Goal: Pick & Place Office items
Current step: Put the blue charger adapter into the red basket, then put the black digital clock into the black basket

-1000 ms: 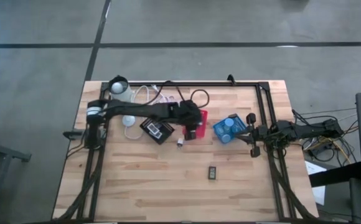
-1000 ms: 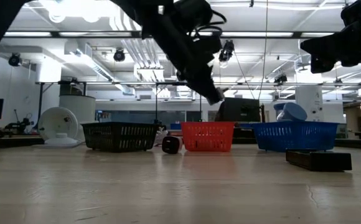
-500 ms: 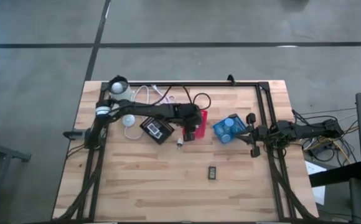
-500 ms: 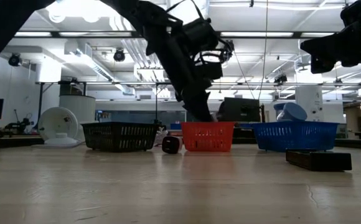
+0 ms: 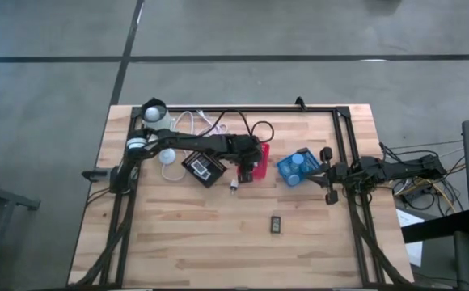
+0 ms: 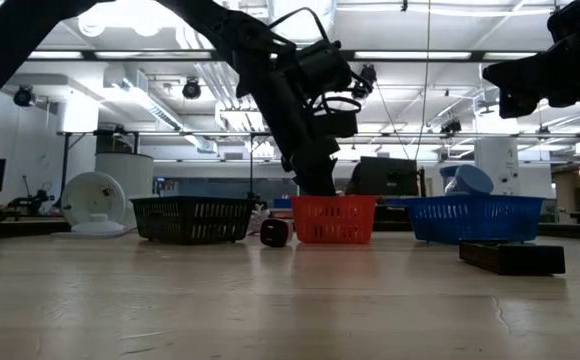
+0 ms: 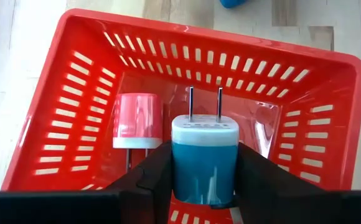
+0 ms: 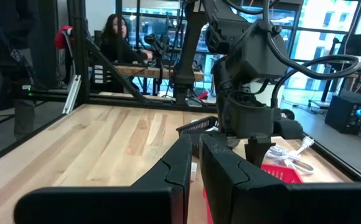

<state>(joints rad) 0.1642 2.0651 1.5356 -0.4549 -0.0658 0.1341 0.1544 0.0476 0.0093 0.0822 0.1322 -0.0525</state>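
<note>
The teal plug [image 7: 204, 163] is inside the red bin's mesh sides and would lie in the red bin, so my left gripper releases the teal plug next.
My left gripper [image 7: 204, 186] is shut on a teal charger plug [image 7: 204, 163] with a white cap and two metal prongs. It hangs over the inside of the red mesh bin [image 7: 75, 93], at the bin's rim in the low view [image 6: 320, 186]. A pink charger plug [image 7: 137, 120] lies on the red bin's floor. From above the gripper [image 5: 249, 168] covers the red bin [image 5: 263, 153]. My right gripper [image 5: 329, 175] waits shut at the table's right edge, touching nothing [image 8: 194, 167]. My left gripper pinches the teal charger plug by its two flat sides [image 7: 183, 177] between the two fingers. It comes from above, pointing down into the red bin. The plug is lifted clear of the bin floor, prongs pointing away from the wrist.
The black mesh bin [image 5: 204, 168] stands left of the red one and the blue bin [image 5: 297, 167], holding pale-blue pieces, right of it. A black block [image 5: 276, 224] and a small dark piece [image 5: 234, 187] lie on the wood. The white lamp [image 5: 155, 113] and cables sit at the far left.
My left gripper has come down with the teal plug from well above the red bin to the bin's rim, still shut on it. The right arm has kept still.
</note>
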